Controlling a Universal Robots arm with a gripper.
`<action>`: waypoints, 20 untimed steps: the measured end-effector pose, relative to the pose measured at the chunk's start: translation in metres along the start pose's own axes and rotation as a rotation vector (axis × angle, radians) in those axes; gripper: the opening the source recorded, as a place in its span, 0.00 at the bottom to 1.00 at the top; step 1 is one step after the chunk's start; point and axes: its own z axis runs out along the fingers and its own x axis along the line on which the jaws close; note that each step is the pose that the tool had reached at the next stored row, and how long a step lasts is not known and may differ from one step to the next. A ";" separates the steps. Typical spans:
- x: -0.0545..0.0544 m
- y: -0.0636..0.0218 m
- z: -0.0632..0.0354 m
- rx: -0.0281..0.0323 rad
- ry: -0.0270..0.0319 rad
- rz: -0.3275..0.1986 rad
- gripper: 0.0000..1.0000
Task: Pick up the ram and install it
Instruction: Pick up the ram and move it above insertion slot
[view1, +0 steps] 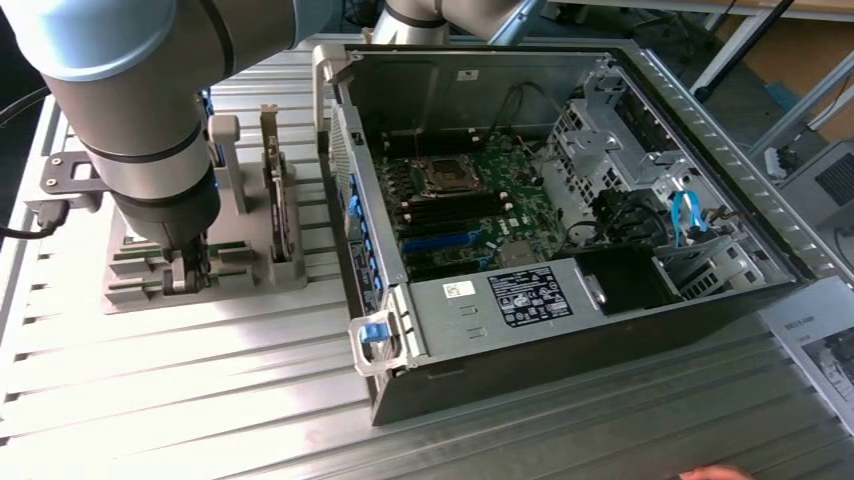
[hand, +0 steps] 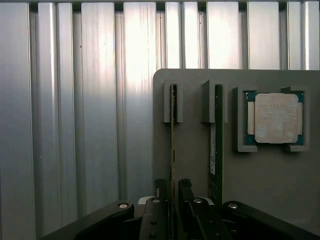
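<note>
The holder's posts hold the ends of the ram, so my gripper should next pick up the ram by its bare stretch (hand: 173, 191) between those posts, where fingers fit.
Two green ram sticks stand on edge in slots of a grey holder plate (hand: 270, 190). My gripper (hand: 172, 197) is lowered over the first ram (hand: 172, 150), with one dark finger (hand: 160, 192) on each side of the thin board and a small gap showing on both sides. It is open. The other ram (hand: 216, 150) stands in the neighbouring slot. In the exterior view the gripper (view1: 187, 272) reaches down into the holder (view1: 254, 275) at the exterior view's left. The open computer case (view1: 561, 200) lies to the exterior view's right, and its motherboard (view1: 467, 200) is exposed.
A square silver processor (hand: 274, 118) sits in a pocket of the holder beyond the second stick. A dark expansion card (view1: 276, 200) stands upright in the holder close to the arm. Everything rests on a ribbed aluminium table (view1: 200, 380). Drive cages and cables (view1: 641, 210) crowd the case's far side.
</note>
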 end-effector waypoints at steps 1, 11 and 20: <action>0.000 0.0000 -0.0001 0.0000 0.0000 0.000 0.24; 0.000 0.0000 -0.0018 0.0001 -0.0001 0.000 0.24; 0.000 0.0000 -0.0018 0.0001 -0.0001 0.000 0.16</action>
